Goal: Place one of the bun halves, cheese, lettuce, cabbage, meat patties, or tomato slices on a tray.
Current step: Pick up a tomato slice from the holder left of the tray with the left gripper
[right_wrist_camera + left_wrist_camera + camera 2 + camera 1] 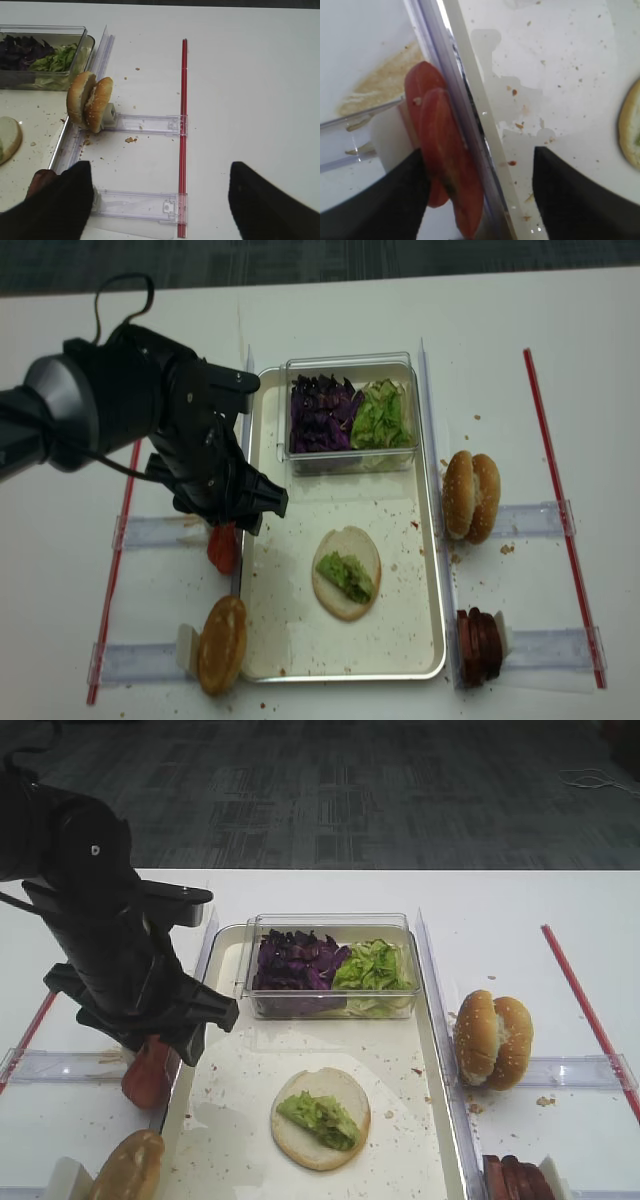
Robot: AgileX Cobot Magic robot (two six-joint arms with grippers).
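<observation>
My left gripper grabs the nearer tomato slice by its exposed upper edge [223,545] next, since the other slice and the clear bar crowd its two sides.
Two red tomato slices [445,150] stand on edge in a clear holder just outside the left rim of the cream tray [240,1100]. My left gripper [477,152] is open and low over them. Its left finger is beside the slices and its right finger hangs over the tray floor. On the tray lies a bun half [320,1117] topped with green lettuce. Two more bun halves [493,1038] stand right of the tray. My right gripper [160,167] is open above the table with nothing between its fingers.
A clear tub [335,1005] at the tray's back holds purple cabbage [295,960] and lettuce [375,965]. Meat patties [515,1180] sit at the front right and another bun half [128,1167] at the front left. Clear rails [145,122] and a red strip [183,125] lie on the table.
</observation>
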